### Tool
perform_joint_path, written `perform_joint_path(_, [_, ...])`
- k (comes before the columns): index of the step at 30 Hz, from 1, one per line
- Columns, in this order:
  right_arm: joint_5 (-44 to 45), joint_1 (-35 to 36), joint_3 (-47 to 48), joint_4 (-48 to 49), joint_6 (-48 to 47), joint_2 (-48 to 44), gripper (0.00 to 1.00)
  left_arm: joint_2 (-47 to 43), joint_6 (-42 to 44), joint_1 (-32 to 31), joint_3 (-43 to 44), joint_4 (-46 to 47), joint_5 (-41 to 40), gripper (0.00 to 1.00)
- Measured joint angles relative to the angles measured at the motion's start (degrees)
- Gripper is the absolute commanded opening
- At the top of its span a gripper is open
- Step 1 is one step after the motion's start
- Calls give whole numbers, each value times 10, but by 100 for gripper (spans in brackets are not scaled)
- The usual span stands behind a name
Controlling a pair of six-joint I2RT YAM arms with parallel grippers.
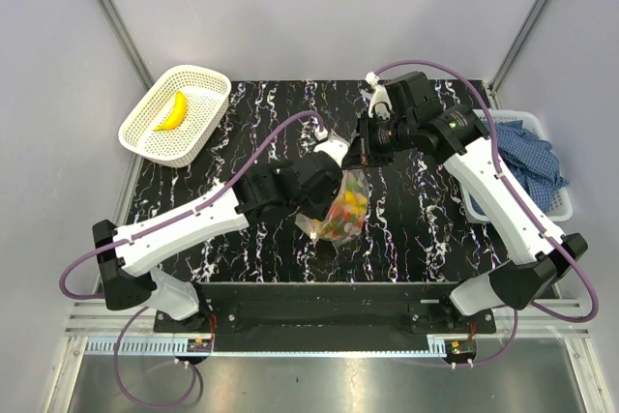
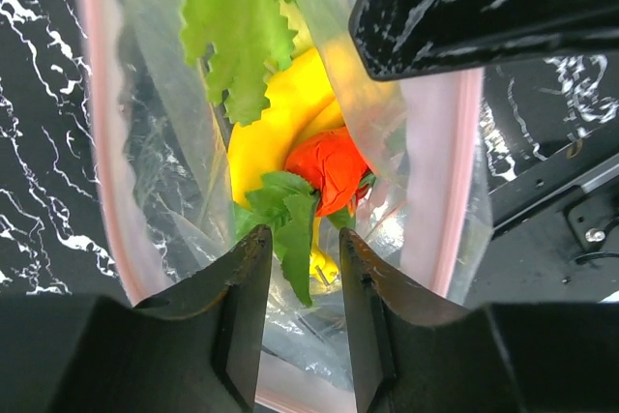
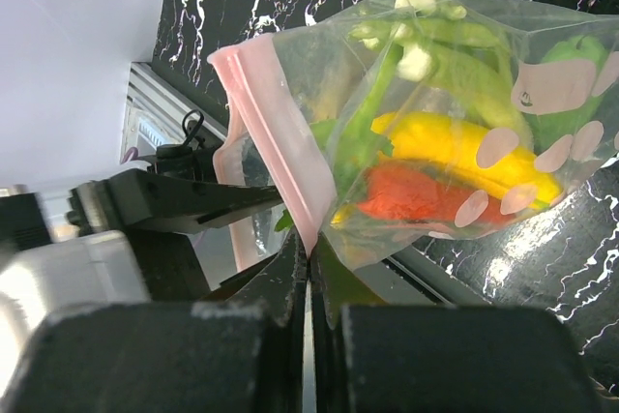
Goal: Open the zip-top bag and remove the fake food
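Note:
The left gripper needs to close now, because one of the green leaves at the red piece is between its fingers and would be caught.
The zip-top bag (image 1: pixel 346 208) hangs over the middle of the table, its pink zip strip (image 3: pixel 266 132) parted. My right gripper (image 3: pixel 309 256) is shut on one lip of that strip and holds the bag up; it also shows in the top view (image 1: pixel 360 157). My left gripper (image 2: pixel 305 268) sits at the bag's mouth, jaws a little apart, looking in at the fake food: a yellow piece (image 2: pixel 276 118), a red piece (image 2: pixel 334 166) and green leaves (image 2: pixel 237 16). The right wrist view shows the yellow (image 3: pixel 455 147), red (image 3: pixel 416 195) and green-white (image 3: pixel 426 41) pieces through the plastic.
A white mesh basket (image 1: pixel 145 137) at the back left holds one yellow banana (image 1: pixel 172 111). A white bin (image 1: pixel 561 202) with a blue checked cloth (image 1: pixel 527 154) stands at the right edge. The right gripper's body (image 2: pixel 484 7) hangs close above the left one.

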Motion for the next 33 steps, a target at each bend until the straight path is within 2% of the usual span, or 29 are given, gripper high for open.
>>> perform_joint_path(3, [-1,0,0,1,0,0,0,7,3,0,-2,-4,2,34])
perform_joint_path(7, [-3,0,-2,4,0,0,0,8,6,0,-10,-5,8,5])
perform_joint_path(9, [-3,0,-2,7,0,0,0,9,4,0,-10,-6,10,0])
perform_joint_path(15, [-4,0,-2,10,0,0,0,12,22,-1,7,-19,5,0])
perform_joint_path(26, [-3,0,-7,12,0,0,0,20,91,-1,174,-16,-49,0])
perform_joint_path(30, [-2,0,-10,12,0,0,0,10,114,-2,183,-16,-97,0])
perform_joint_path(33, [-2,0,-12,12,0,0,0,-18,141,-2,174,5,-165,0])
